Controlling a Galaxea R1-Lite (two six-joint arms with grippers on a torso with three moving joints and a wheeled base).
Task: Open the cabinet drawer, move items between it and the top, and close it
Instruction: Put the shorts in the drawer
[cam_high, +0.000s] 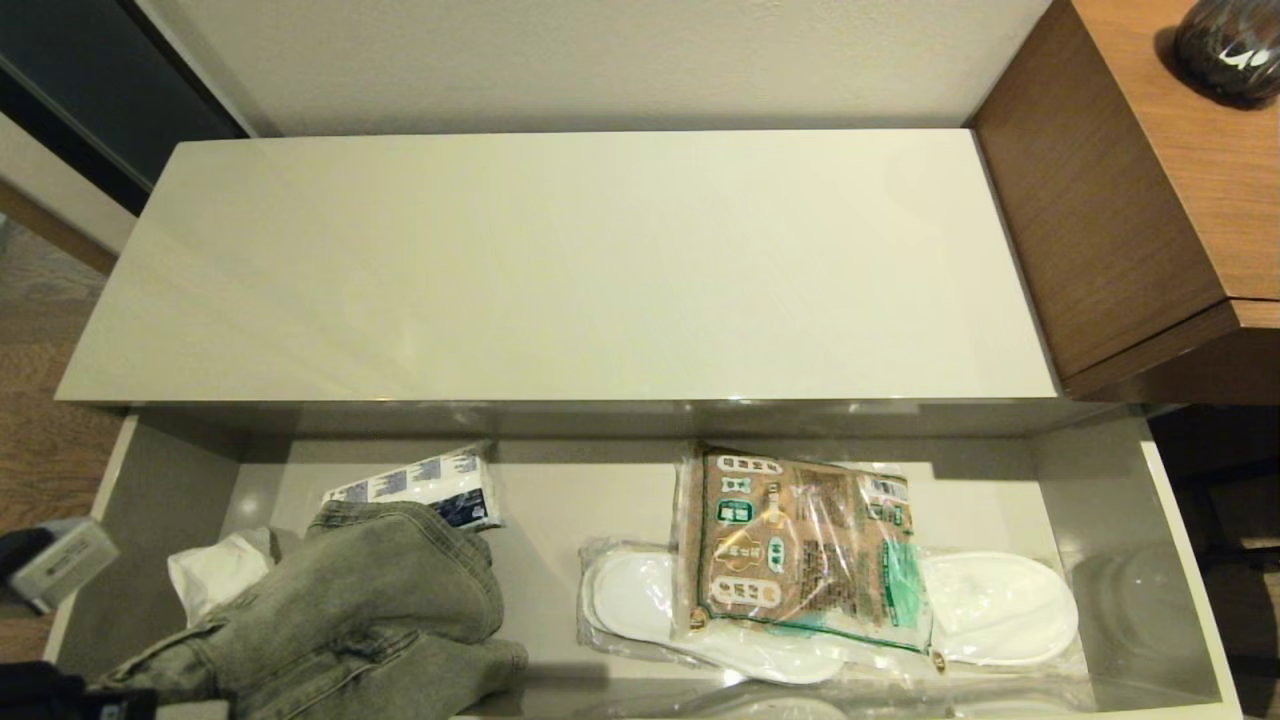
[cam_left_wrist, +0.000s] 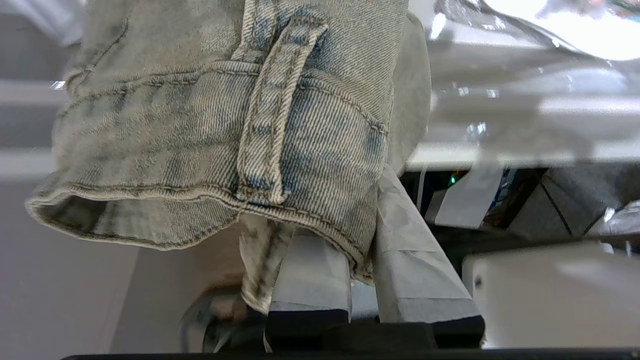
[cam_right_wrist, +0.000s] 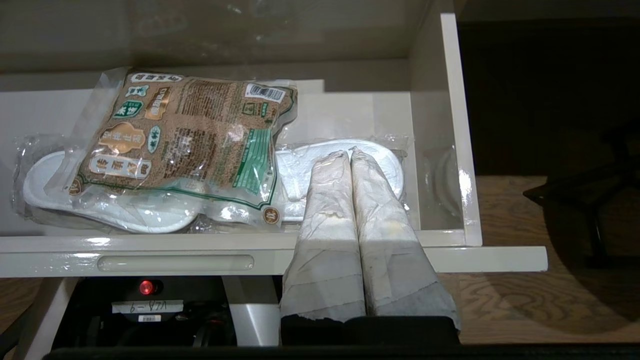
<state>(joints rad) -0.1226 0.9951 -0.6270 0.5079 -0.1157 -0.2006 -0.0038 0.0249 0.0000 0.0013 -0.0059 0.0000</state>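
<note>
The waistband of the denim garment hangs over the drawer's front rim (cam_left_wrist: 504, 153), so my left gripper needs to keep holding the denim garment (cam_left_wrist: 200, 125) for now. It should move about 15 cm across, into the drawer, and lower about 6 cm before it lets go.
The cabinet drawer (cam_high: 1185, 560) stands pulled out, its front rim (cam_right_wrist: 150, 246) with a handle recess nearest me. At its left end lies the bunched grey-green denim garment (cam_high: 370, 600), with the white cloth (cam_high: 215, 572) beside it. My left gripper (cam_left_wrist: 362, 250) is shut on the denim garment's (cam_left_wrist: 200, 125) hem; in the head view part of the gripper shows at the lower left edge. My right gripper (cam_right_wrist: 350, 154) is shut on nothing and hangs short of the drawer's right end, out of the head view. The cream top (cam_high: 560, 270) is bare.
Plastic-wrapped white slippers (cam_high: 1000, 605) lie in the drawer's right half under a brown-and-green packet (cam_high: 800, 550). A blue-and-white tissue pack (cam_high: 430, 485) sits behind the denim. Taller brown wood furniture (cam_high: 1130, 200) with a dark vase (cam_high: 1230, 45) borders the right.
</note>
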